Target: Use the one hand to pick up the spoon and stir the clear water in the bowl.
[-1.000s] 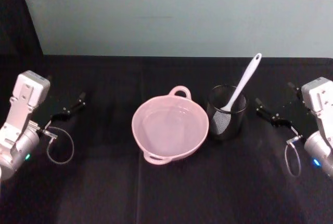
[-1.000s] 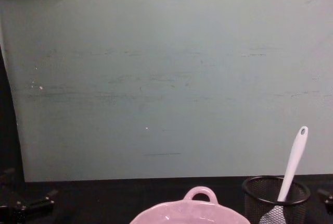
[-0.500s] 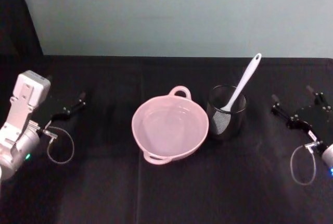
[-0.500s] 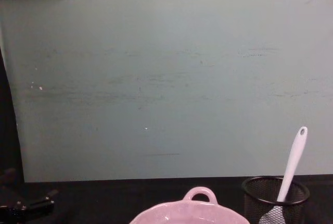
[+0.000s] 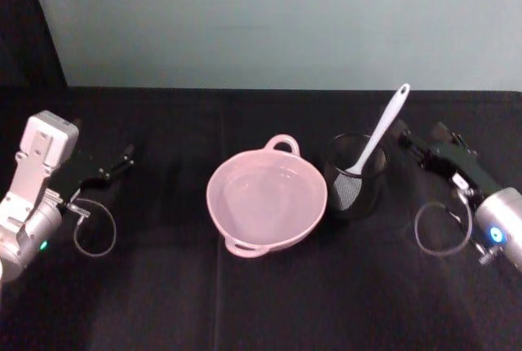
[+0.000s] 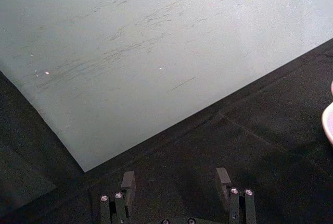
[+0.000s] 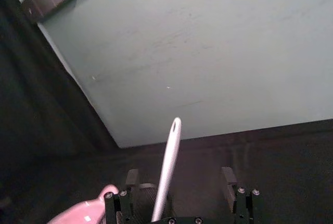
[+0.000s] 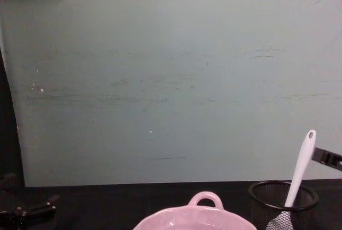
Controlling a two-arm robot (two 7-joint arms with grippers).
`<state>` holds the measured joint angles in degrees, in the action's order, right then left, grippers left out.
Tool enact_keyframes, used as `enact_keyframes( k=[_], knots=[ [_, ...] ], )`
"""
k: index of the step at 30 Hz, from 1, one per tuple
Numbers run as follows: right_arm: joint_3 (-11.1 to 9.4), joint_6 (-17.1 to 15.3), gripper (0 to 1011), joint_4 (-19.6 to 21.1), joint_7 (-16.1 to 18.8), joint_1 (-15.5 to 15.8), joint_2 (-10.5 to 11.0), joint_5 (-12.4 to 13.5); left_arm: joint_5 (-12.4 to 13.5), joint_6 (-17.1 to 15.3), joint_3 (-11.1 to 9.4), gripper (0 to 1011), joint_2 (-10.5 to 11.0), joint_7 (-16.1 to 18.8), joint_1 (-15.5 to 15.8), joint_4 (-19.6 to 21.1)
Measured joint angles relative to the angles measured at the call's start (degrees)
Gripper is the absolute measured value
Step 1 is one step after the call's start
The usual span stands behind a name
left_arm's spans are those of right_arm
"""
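The robot should next stir the water in the pink bowl (image 8: 193, 220), so its right gripper should grab the white spoon by its handle tip (image 8: 310, 136).
The white spoon (image 5: 382, 131) stands tilted in a black wire-mesh cup (image 5: 356, 178), its handle tip up and to the right. The pink bowl (image 5: 231, 224) sits left of the cup, with clear water (image 5: 265, 196) showing a faint sheen. My right gripper (image 5: 418, 140) hangs open just right of the spoon handle, not touching it. In the right wrist view the spoon (image 7: 167, 169) rises ahead of the gap in the right gripper (image 7: 180, 176). In the chest view one finger (image 8: 327, 158) comes in beside the spoon (image 8: 301, 168). My left gripper (image 5: 114, 165) is parked open at the far left.
A black cloth (image 5: 163, 286) covers the table, and a pale green wall (image 5: 269, 16) stands behind it. The bowl's loop handle (image 5: 283, 144) points toward the wall. In the left wrist view, the left gripper (image 6: 175, 178) faces bare cloth with the bowl's rim (image 6: 328, 122) at the edge.
My right arm has swung in from the far right toward the cup, bringing its open fingers up beside the spoon handle. The left arm, bowl, cup and spoon have not moved.
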<state>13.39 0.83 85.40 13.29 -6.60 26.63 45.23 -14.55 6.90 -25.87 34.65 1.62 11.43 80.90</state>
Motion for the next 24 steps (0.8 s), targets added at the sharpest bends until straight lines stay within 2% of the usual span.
enact_keyframes(
  k=[1,4,5,7,8,15,19,24],
  knots=[
    [-0.3,-1.4,1002,-1.3,0.8,-1.4,-1.1,1.6,0.0,0.0,0.0,1011,0.0,0.0,0.0,0.0],
    [-1.0,-3.7,1003,-3.3,1.9,-3.3,-2.6,4.2,0.0,0.0,0.0,1011,0.0,0.0,0.0,0.0],
    [-1.4,-5.3,1003,-4.6,2.4,-4.6,-3.5,6.3,0.0,0.0,0.0,1011,0.0,0.0,0.0,0.0],
    [-1.8,-6.8,1002,-5.5,2.7,-5.6,-4.2,8.3,0.0,0.0,0.0,1011,0.0,0.0,0.0,0.0],
    [-2.2,-8.5,1002,-6.4,2.8,-6.7,-4.9,10.6,0.0,0.0,0.0,1011,0.0,0.0,0.0,0.0],
    [-4.2,-15.8,1003,-9.4,2.4,-9.6,-7.0,19.8,0.0,0.0,0.0,1011,0.0,0.0,0.0,0.0],
    [-4.6,-18.3,1002,-10.8,1.8,-10.9,-7.6,22.9,0.0,0.0,0.0,1011,0.0,0.0,0.0,0.0],
    [-3.5,-18.4,1002,-11.8,1.6,-12.0,-7.4,23.3,0.0,0.0,0.0,1011,0.0,0.0,0.0,0.0]
  ],
)
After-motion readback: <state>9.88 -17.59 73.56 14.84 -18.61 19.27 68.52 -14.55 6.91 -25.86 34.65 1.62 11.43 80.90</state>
